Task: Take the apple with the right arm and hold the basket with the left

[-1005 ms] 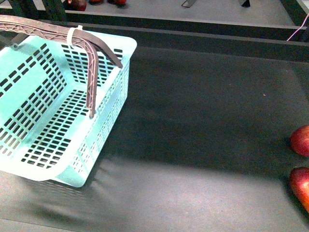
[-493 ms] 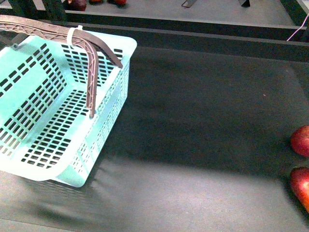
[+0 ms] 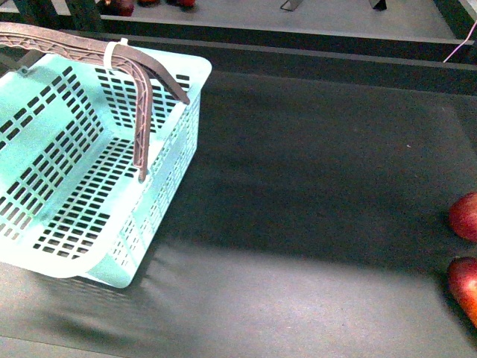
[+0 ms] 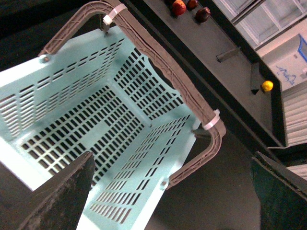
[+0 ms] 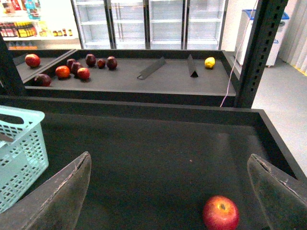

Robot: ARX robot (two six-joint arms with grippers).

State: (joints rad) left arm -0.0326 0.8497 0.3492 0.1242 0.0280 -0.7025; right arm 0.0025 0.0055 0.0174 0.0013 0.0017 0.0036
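Note:
Next, my left gripper grabs the basket by its brownish-purple handle to hold the basket steady for the apple [image 3: 463,216].
The pale turquoise basket [image 3: 82,171] stands at the left of the dark table, its brownish-purple handles [image 3: 141,82] raised and bound by a white tie. It fills the left wrist view [image 4: 100,115], where my left gripper [image 4: 172,160] is open and hovers above its near wall, not touching it. A red apple [image 3: 466,216] lies at the table's right edge, with a second apple [image 3: 463,287] in front of it. In the right wrist view one apple [image 5: 220,213] lies ahead of my open, empty right gripper [image 5: 170,160]. Neither arm shows in the front view.
A raised black ledge [image 3: 313,52] bounds the table at the back. Beyond it a shelf holds several red fruits [image 5: 72,67], a lemon [image 5: 209,62] and two dividers. A black post [image 5: 254,52] stands at the back right. The basket's corner [image 5: 19,153] shows in the right wrist view.

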